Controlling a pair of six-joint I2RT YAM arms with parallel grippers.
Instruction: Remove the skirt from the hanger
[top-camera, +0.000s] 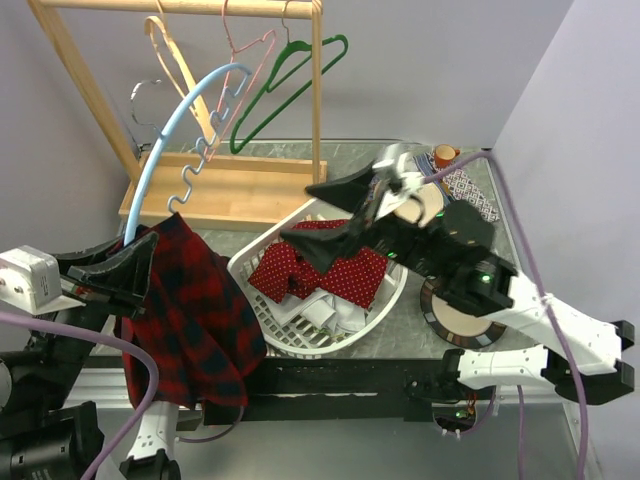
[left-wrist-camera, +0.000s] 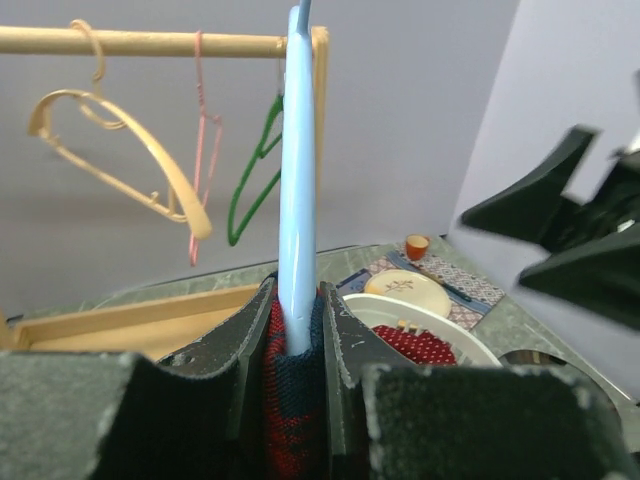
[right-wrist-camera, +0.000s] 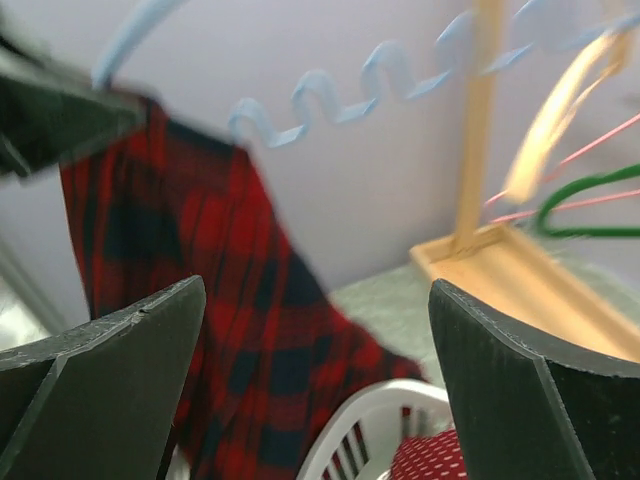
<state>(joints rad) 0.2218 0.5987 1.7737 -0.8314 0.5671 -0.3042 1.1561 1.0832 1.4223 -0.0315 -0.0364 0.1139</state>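
Observation:
My right gripper should grab the plaid skirt (top-camera: 195, 320) next by its basket-facing side (top-camera: 195, 244), so it can remove the skirt from the blue hanger.
A red and black plaid skirt (top-camera: 195, 320) hangs from one end of a light blue hanger (top-camera: 185, 110) at the front left. My left gripper (top-camera: 135, 270) is shut on the skirt's top edge and the hanger's end, as the left wrist view shows with the blue hanger (left-wrist-camera: 298, 200) rising between the fingers over the skirt (left-wrist-camera: 292, 400). My right gripper (top-camera: 330, 215) is open and empty above the white basket (top-camera: 255, 255), facing the skirt (right-wrist-camera: 200, 330). The hanger's wavy arm (right-wrist-camera: 330, 95) shows in the right wrist view.
The white laundry basket holds a red dotted garment (top-camera: 330, 270) and white cloth. A wooden rack (top-camera: 240, 190) at the back carries wooden (top-camera: 175, 60), pink (top-camera: 245, 50) and green (top-camera: 280, 85) hangers. Two round plates and a cup (top-camera: 445, 155) lie to the right.

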